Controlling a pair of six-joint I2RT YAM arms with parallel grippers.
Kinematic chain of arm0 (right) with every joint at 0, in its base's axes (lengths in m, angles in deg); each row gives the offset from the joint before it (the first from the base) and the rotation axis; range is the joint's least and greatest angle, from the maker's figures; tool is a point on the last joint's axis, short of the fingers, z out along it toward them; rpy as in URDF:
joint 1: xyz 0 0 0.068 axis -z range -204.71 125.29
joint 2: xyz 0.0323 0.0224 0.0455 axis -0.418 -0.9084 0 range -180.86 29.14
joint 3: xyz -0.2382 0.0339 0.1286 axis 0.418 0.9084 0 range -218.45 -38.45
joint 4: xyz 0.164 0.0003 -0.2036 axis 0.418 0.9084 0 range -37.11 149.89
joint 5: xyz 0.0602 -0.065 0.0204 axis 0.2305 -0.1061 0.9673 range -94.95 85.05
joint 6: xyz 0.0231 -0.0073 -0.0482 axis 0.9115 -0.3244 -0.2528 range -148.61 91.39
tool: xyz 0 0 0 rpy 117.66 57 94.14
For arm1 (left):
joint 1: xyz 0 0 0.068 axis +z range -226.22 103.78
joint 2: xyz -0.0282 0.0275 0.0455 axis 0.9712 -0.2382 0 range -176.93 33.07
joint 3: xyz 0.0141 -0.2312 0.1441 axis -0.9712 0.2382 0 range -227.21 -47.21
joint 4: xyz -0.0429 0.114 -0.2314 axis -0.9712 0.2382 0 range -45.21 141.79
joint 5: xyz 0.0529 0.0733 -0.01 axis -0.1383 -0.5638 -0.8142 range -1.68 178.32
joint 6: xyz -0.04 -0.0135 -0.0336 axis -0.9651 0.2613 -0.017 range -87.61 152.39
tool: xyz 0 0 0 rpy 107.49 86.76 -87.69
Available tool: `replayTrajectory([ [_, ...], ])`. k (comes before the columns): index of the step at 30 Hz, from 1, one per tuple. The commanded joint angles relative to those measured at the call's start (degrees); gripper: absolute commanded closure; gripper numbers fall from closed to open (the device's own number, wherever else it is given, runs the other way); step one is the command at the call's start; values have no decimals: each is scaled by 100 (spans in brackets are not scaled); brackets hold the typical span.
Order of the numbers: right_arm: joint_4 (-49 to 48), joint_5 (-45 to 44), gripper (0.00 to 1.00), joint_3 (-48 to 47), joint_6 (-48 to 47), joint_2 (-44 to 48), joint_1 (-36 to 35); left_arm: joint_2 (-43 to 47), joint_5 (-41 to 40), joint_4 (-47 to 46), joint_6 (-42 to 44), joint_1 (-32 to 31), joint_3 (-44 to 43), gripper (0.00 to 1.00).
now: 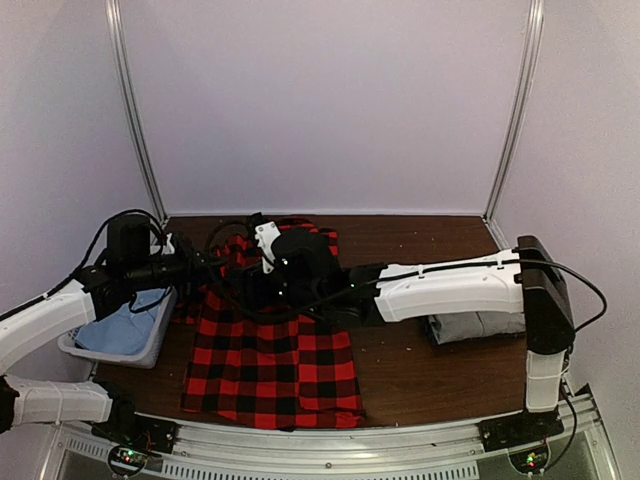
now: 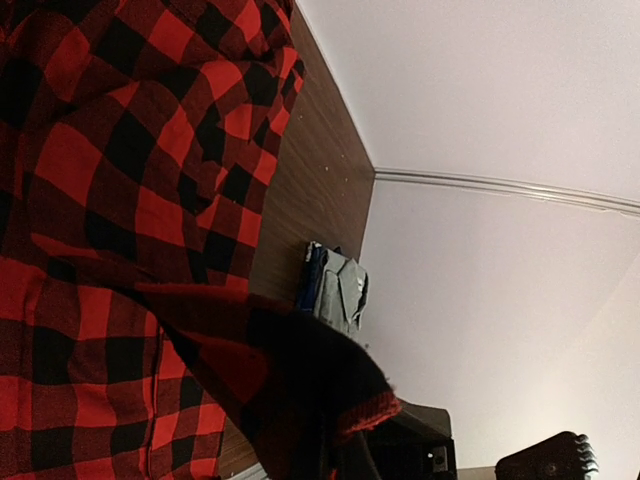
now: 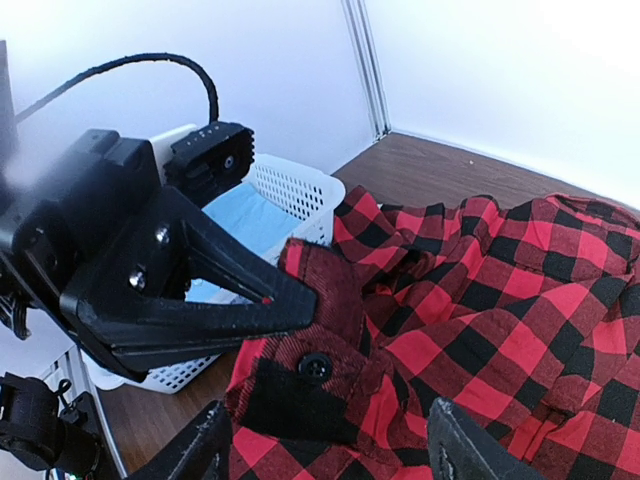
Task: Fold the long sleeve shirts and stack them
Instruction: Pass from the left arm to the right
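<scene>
My right gripper's fingers stop short of the button on the buttoned cuff, so it moves toward the button next, before it closes on it.
The red-and-black check flannel shirt (image 1: 270, 365) lies spread on the table's left-middle, its far part bunched up. My left gripper (image 1: 200, 268) is shut on the flannel's sleeve cuff (image 3: 320, 330), which has a black button, and holds it raised. In the left wrist view, cloth (image 2: 200, 330) drapes over the jaws and hides them. My right gripper (image 3: 335, 440) is open, its two fingers straddling the cuff just below the left gripper's fingers (image 3: 250, 310); in the top view it (image 1: 240, 278) sits over the bunched flannel. The grey shirt (image 1: 475, 325) lies folded at the right and also shows in the left wrist view (image 2: 345, 290).
A white basket (image 1: 150, 345) holding blue cloth (image 1: 125, 325) stands at the table's left edge, in front and to the left of the left gripper (image 3: 290, 195). White walls with metal posts enclose the back and sides. The right arm spans the table's middle.
</scene>
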Motion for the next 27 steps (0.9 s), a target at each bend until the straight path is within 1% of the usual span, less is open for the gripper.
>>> replayTrajectory([
  [1,140,-193,33,-297,-608,-242,-41,56,-34,-296,-138,-33,42,100],
  [3,130,-113,34,-323,-740,-276,-68,61,-29,-296,-151,-33,62,100],
  [5,114,-71,35,-322,-874,-310,-115,56,-39,-488,-169,-33,79,100],
  [11,183,-486,36,-429,-1054,-439,-196,2,21,-595,-158,-33,47,100],
  [16,174,-928,37,-607,-1086,-582,-193,43,57,-664,-197,-34,183,100],
  [20,41,-1013,40,-710,-1173,-644,-193,19,101,-674,-142,-42,214,100],
  [24,44,-1088,51,-822,-1216,-702,-181,-16,176,-676,-115,-38,222,100],
  [27,33,-1033,71,-806,-1312,-703,-182,-52,209,-683,-40,-34,186,100],
])
